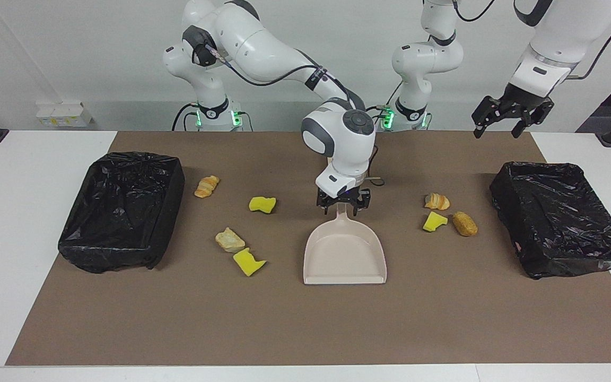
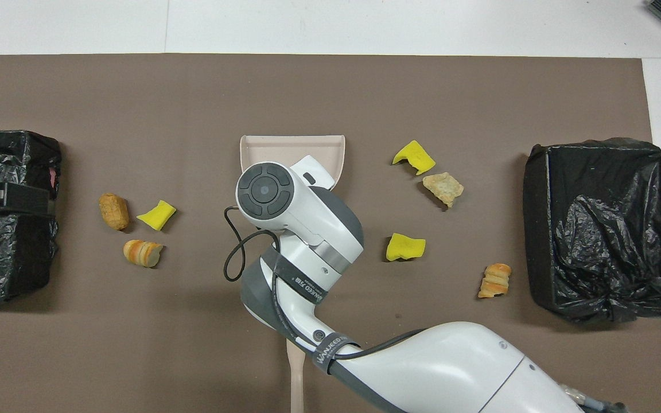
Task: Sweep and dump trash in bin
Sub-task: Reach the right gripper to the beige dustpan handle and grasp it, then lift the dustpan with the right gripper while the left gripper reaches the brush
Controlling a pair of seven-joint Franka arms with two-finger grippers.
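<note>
My fingers are too narrow for the wide pan of the dustpan. My right gripper needs to pick up the dustpan next by its narrow handle, close to the pan.
A pale pink dustpan lies flat in the middle of the brown mat, its handle pointing toward the robots. My right gripper is low over the handle's pan end, open, one finger on each side of it. In the overhead view the right wrist hides that gripper, and only the pan's mouth end shows; a stick below is a brush's handle. Several trash scraps lie on the mat: yellow chunks and tan pastry pieces. My left gripper waits open, raised by the left arm's end.
Two bins lined with black bags stand on the mat, one at the right arm's end, one at the left arm's end. White table surrounds the mat.
</note>
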